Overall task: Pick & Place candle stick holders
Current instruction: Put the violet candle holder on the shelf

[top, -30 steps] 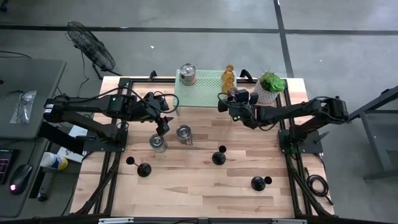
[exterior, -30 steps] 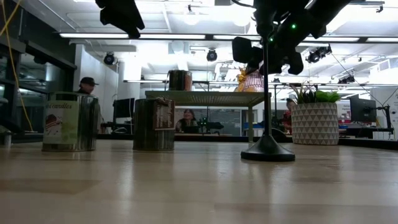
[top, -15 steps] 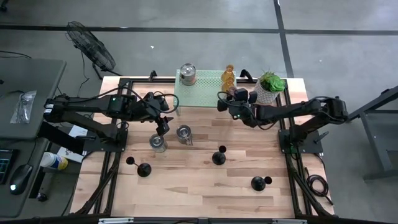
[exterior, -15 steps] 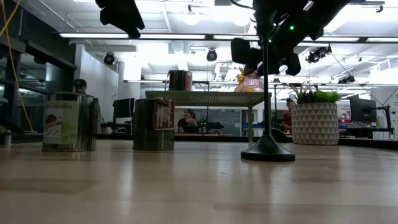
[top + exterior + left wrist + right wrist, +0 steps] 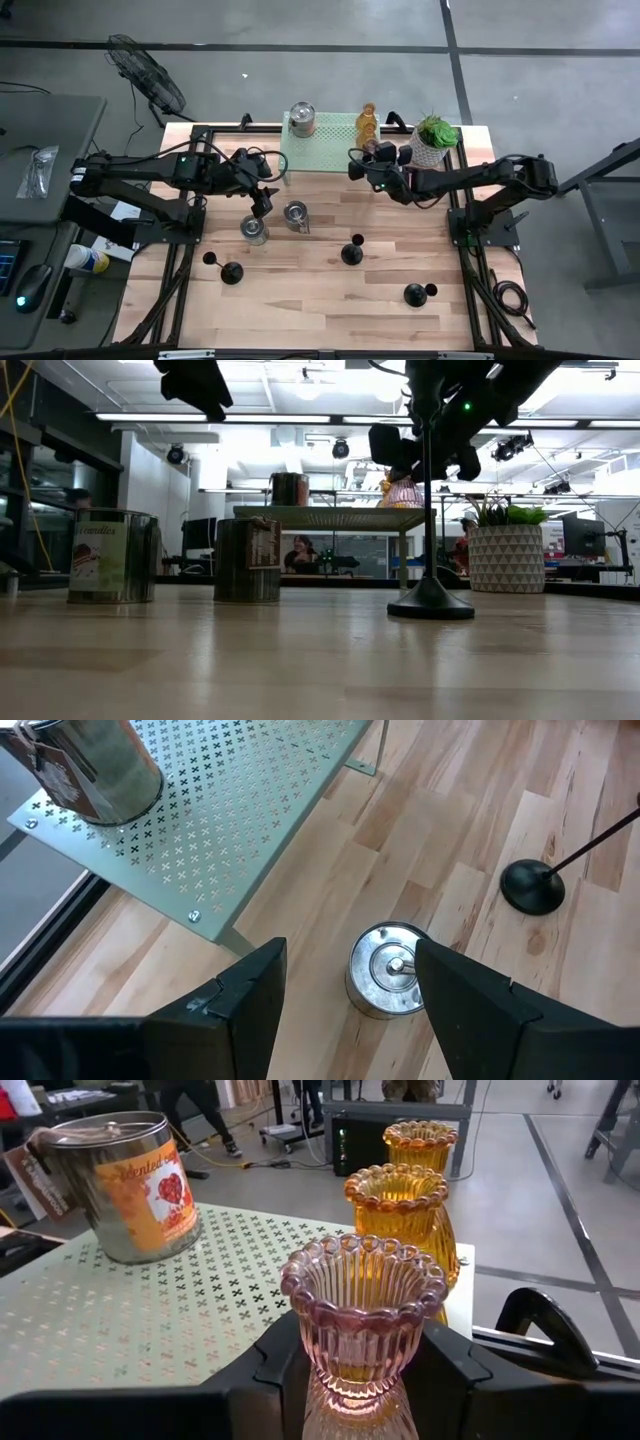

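Note:
I need to let go of the pink holder with my right gripper. The pink holder is low over the green rack (image 5: 225, 1305) and in line with the amber holders, so it would stand.
My right gripper (image 5: 362, 1370) is shut on a pale pink glass candle stick holder (image 5: 362, 1305) over the right end of the pale green rack (image 5: 325, 145). Two amber glass holders (image 5: 408, 1205) and a silver tin (image 5: 301, 118) stand on that rack. My left gripper (image 5: 348, 960) hangs open in the air above two silver metal tins (image 5: 254, 230) (image 5: 295, 215) that stand on the table. Black slim-stemmed sticks (image 5: 351, 253) (image 5: 232, 272) (image 5: 415, 294) stand on their round bases nearer the front. My right gripper pinches the pink holder's ribbed body (image 5: 325, 1380), below its flared beaded rim, between its two fingers. The fingers come about level from the table's right side. The holder stands upright. Its foot is out of the picture, so whether it rests on the rack I cannot tell.
A green plant in a white pot (image 5: 433, 135) stands at the far right corner, close behind my right arm. Black frame rails (image 5: 190, 240) run along both table sides. Bare wood lies between the rack and the black sticks.

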Available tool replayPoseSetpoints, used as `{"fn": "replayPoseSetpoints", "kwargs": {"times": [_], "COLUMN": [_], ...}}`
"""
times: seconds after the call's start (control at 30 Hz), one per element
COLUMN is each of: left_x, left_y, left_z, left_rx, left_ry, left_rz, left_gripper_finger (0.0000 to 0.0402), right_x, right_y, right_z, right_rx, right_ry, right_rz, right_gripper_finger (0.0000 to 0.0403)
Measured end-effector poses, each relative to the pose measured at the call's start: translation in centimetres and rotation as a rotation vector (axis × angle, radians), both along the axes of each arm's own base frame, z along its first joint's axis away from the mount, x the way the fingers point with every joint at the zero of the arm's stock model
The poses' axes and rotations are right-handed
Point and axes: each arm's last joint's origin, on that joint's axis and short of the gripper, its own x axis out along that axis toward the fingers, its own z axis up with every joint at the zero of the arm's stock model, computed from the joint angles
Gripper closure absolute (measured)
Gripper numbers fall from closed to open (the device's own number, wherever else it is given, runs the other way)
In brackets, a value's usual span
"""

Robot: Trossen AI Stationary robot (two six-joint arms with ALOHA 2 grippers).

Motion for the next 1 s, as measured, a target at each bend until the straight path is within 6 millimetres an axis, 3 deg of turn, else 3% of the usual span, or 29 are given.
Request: {"fn": "replayPoseSetpoints", "kwargs": {"times": [0.63,1.0], "left_x": [0.0,0.0], "left_y": [0.0,0.0], "left_z": [0.0,0.0], "left_rx": [0.0,0.0], "left_ry": [0.001,0.0], "left_rz": [0.0,0.0], "left_gripper_finger": [0.0185,0.0185], "right_x": [0.06,0.02], "right_y": [0.05,0.05], "right_z": [-0.1,-0.22], "right_rx": [0.007,-0.005], "right_ry": [0.023,0.053], "right_rz": [0.034,0.035], "right_gripper_finger": [0.0284,0.0241]}}
